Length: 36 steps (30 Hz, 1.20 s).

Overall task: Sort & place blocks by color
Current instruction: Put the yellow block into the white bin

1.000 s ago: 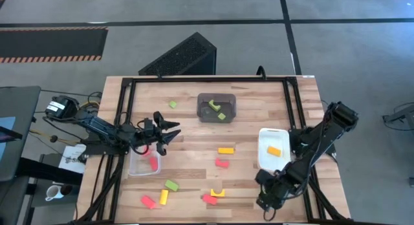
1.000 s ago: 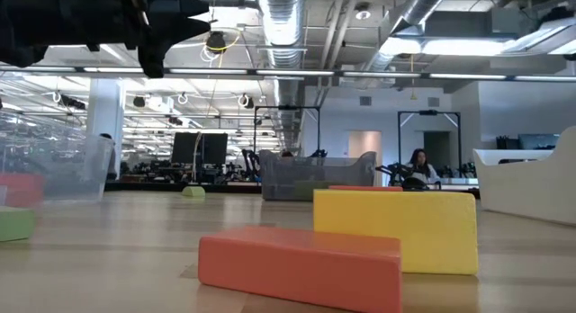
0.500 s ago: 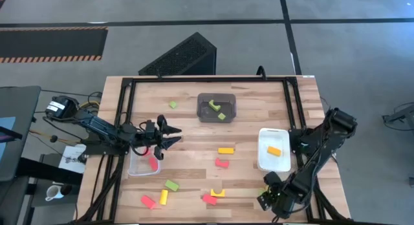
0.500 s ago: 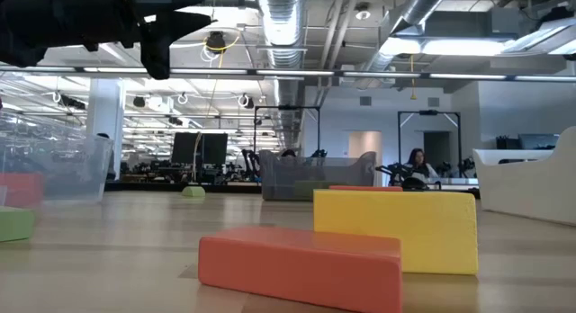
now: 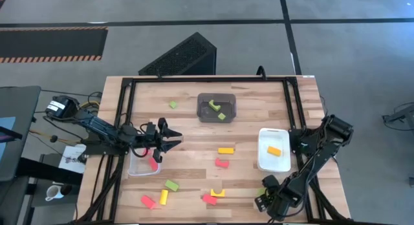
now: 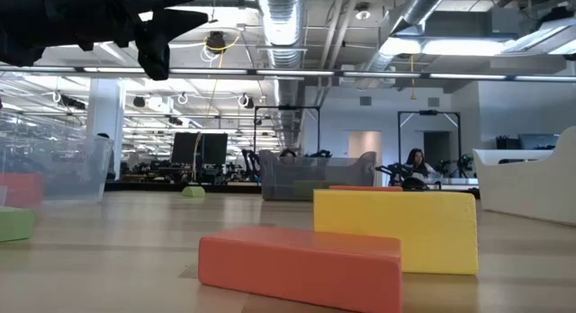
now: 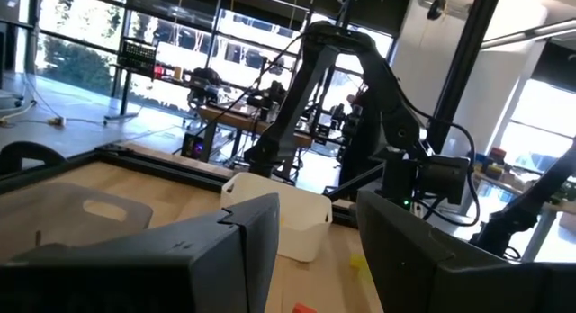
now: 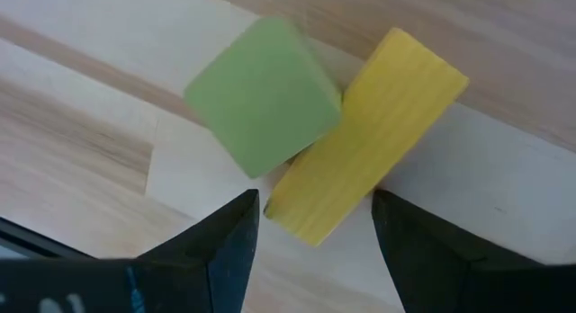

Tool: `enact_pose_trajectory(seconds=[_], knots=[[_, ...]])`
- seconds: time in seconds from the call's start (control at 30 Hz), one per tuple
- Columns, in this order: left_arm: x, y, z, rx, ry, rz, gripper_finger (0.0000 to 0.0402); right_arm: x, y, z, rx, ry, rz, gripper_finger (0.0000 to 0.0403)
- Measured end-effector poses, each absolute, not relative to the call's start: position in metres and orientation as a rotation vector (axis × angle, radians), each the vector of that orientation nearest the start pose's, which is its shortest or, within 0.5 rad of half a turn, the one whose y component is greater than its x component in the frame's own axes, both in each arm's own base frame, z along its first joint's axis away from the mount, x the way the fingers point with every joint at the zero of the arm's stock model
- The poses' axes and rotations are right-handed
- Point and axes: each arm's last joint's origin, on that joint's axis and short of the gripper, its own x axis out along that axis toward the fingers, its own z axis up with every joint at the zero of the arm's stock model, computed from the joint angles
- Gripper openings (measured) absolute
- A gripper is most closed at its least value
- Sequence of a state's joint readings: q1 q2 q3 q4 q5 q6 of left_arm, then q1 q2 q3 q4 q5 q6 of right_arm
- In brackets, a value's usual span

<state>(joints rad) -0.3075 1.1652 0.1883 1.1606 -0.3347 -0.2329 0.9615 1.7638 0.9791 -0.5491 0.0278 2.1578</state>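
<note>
I should next grab the yellow bar with my right gripper by its end nearest my fingers, to sort it into the white bin [image 5: 274, 159].
Red, yellow and green blocks lie scattered on the wooden table [image 5: 194, 131]. My right gripper [image 5: 264, 200] hangs open near the front right edge, pointing down. In its wrist view its fingers stand on either side of the end of a yellow bar [image 8: 364, 133] that lies against a green cube [image 8: 263, 95]; both lie flat on the table. My left gripper [image 5: 169, 142] is open with nothing in it, held level above the clear bin [image 5: 134, 167], which holds a red block [image 5: 154, 163].
A dark grey bin [image 5: 217, 108] at the back holds green blocks. A white bin [image 5: 273, 157] at the right holds a yellow block [image 5: 274, 150]. Loose blocks lie around [image 5: 225, 150], [image 5: 222, 163], [image 5: 171, 185], [image 5: 163, 196], [image 5: 149, 202]; a red bar [image 6: 301, 268] and a yellow block [image 6: 396, 230] lie near the front.
My right gripper has sunk toward the table near its front edge and its wrist has rolled. My left gripper has stayed above the clear bin and turned a little, so its fingers point more toward the table's right.
</note>
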Motion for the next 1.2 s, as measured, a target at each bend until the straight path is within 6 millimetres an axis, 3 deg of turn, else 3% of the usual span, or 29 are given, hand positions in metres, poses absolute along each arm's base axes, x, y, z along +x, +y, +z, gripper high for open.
enact_pose_trajectory(seconds=[0.2,0.67,0.8,0.9,1.0,1.2], knots=[[0.19,-0.05,0.194,-0.291,-0.178,0.008,0.0139,0.177,0.249,0.137,1.093,1.323,-0.767,0.0237],[0.19,-0.049,0.195,-0.298,-0.189,0.065,0.0139,0.173,0.246,0.14,1.006,1.443,-0.715,0.0108],[0.189,-0.048,0.195,-0.297,-0.193,0.086,0.0139,0.164,0.241,0.158,1.012,1.427,-0.684,0.0105],[0.189,-0.048,0.195,-0.293,-0.197,0.097,0.0139,0.158,0.236,0.181,1.04,1.316,-0.642,0.0105],[0.189,-0.048,0.195,-0.294,-0.199,0.101,0.0139,0.147,0.225,0.195,1.007,1.213,-0.662,0.0103],[0.189,-0.047,0.196,-0.295,-0.203,0.106,0.0139,0.141,0.215,0.223,0.975,0.935,-0.527,0.0103]])
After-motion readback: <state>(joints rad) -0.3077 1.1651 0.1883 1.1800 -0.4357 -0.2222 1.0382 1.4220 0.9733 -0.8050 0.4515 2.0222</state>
